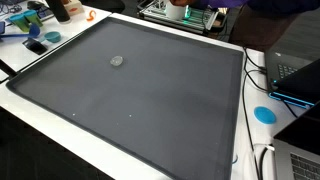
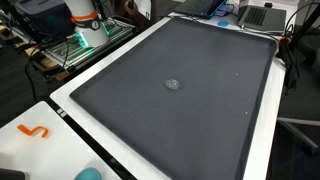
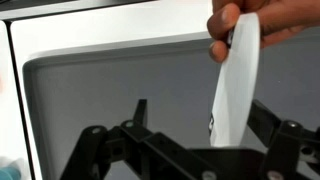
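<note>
The gripper should close on the white flat object now, because the object's lower end (image 3: 229,127) reaches in past the ends of the gripper's fingers on either side.
In the wrist view my gripper (image 3: 200,106) is open, its two dark fingers spread wide above a dark grey mat (image 3: 110,90). A person's hand (image 3: 250,22) comes in from the top right, holding a thin white flat object (image 3: 236,85) upright between my fingers, close to the right finger (image 3: 263,118). I cannot tell whether they touch. A small dark mark sits on the object's lower left edge. A small grey round thing (image 1: 117,61) (image 2: 173,85) lies on the mat in both exterior views. Neither exterior view shows the gripper.
The mat (image 1: 140,110) (image 2: 200,110) covers most of a white table. Around it are an orange hook-shaped piece (image 1: 90,15) (image 2: 35,131), a blue disc (image 1: 265,114) (image 2: 88,174), laptops (image 1: 298,78) (image 2: 262,15) and cables (image 1: 258,70). The robot's base (image 2: 85,22) stands at the mat's edge.
</note>
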Controlling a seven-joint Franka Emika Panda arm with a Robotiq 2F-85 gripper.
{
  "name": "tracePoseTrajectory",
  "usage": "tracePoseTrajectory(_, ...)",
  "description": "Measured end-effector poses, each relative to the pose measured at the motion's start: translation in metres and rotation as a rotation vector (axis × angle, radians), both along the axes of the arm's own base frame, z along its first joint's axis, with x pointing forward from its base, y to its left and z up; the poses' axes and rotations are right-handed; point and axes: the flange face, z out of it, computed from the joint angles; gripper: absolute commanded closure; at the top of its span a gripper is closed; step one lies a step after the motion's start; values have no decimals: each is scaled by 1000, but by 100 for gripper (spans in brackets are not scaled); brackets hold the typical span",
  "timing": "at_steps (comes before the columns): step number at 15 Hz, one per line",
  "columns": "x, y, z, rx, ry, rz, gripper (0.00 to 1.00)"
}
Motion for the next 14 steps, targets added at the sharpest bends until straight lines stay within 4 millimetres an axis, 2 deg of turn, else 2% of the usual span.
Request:
tracePoseTrajectory(1,0,0,0,0,0,0,0)
tracePoseTrajectory(3,0,0,0,2,0,1,27)
tracePoseTrajectory(10,0,0,0,5,0,3,82)
tracePoseTrajectory(12,0,0,0,5,0,3,96)
tracePoseTrajectory(14,0,0,0,6,0,4,100)
